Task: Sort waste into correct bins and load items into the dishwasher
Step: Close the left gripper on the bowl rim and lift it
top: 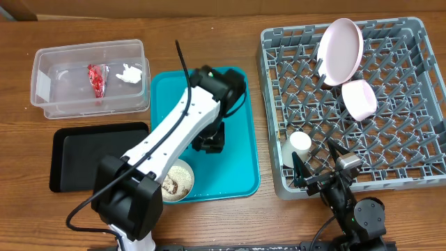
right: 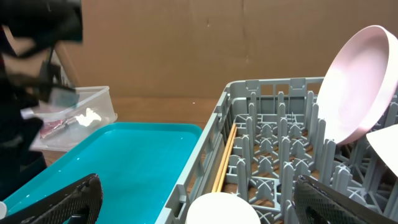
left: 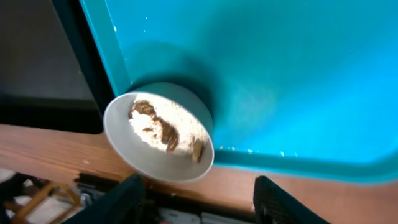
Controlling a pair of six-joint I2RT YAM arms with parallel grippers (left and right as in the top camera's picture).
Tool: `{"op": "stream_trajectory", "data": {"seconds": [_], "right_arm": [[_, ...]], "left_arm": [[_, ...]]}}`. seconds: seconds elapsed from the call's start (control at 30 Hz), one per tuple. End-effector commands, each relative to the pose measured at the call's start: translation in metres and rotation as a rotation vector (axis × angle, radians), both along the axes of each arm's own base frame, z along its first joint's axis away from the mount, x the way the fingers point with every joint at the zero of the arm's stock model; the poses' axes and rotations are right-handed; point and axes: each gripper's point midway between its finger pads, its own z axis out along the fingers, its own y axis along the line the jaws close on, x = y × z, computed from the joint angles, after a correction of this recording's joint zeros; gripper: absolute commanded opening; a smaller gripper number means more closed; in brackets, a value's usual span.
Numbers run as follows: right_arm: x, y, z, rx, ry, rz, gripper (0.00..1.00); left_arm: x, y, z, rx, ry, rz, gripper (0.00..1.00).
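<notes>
My left gripper pinches the off-white bowl's rim nearest the teal tray's middle next. This leaves the bowl's opposite rim clear to tip waste into the black tray (top: pixel 97 157).
The off-white bowl (top: pixel 178 180) holds white rice and a brown lump and sits at the front left corner of the teal tray (top: pixel 240 139). It also shows in the left wrist view (left: pixel 158 137). My left gripper (top: pixel 208 141) hangs open and empty over the tray (left: pixel 199 205). The clear tub (top: pixel 90 77) holds the red wrapper (top: pixel 96 79) and the white tissue (top: pixel 129 72). The black tray (top: pixel 97 157) is bare. The grey rack (top: pixel 355 104) holds the plate (top: pixel 340 50), the pink bowl (top: pixel 359 99), the white cup (top: pixel 301 142) and the chopsticks (right: pixel 224 158). My right gripper (top: pixel 315 157) is open at the rack's front, just in front of the cup (right: pixel 217 208).
The left arm stretches from the front edge across the teal tray. The rack's front wall stands below my right gripper (right: pixel 205 205). A brown cardboard wall stands behind the table.
</notes>
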Motion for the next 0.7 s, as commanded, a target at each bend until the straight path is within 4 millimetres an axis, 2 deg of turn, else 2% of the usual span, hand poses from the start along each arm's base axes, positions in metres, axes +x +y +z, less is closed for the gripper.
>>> {"op": "stream_trajectory", "data": {"seconds": [0.0,0.17,0.37,0.43,0.57,0.67], "right_arm": [[0.001,-0.002,-0.002,0.005,-0.002,-0.009,1.00],[0.001,-0.002,-0.002,0.005,-0.002,-0.009,1.00],[0.001,-0.002,-0.002,0.005,-0.002,-0.009,1.00],[0.001,-0.002,-0.002,0.005,-0.002,-0.009,1.00],[0.001,-0.002,-0.002,0.005,-0.002,-0.009,1.00],[0.001,-0.002,-0.002,0.005,-0.002,-0.009,1.00]], "left_arm": [[-0.004,0.017,-0.020,0.071,-0.004,0.099,0.55],[-0.018,0.033,-0.044,0.100,0.046,0.145,0.53],[-0.035,0.029,-0.069,0.055,0.098,0.166,0.48],[-0.035,0.029,-0.074,0.053,0.095,0.165,0.48],[-0.025,0.025,-0.085,0.026,0.043,0.150,0.49],[-0.021,0.023,-0.096,0.006,0.015,0.150,0.36]]}}
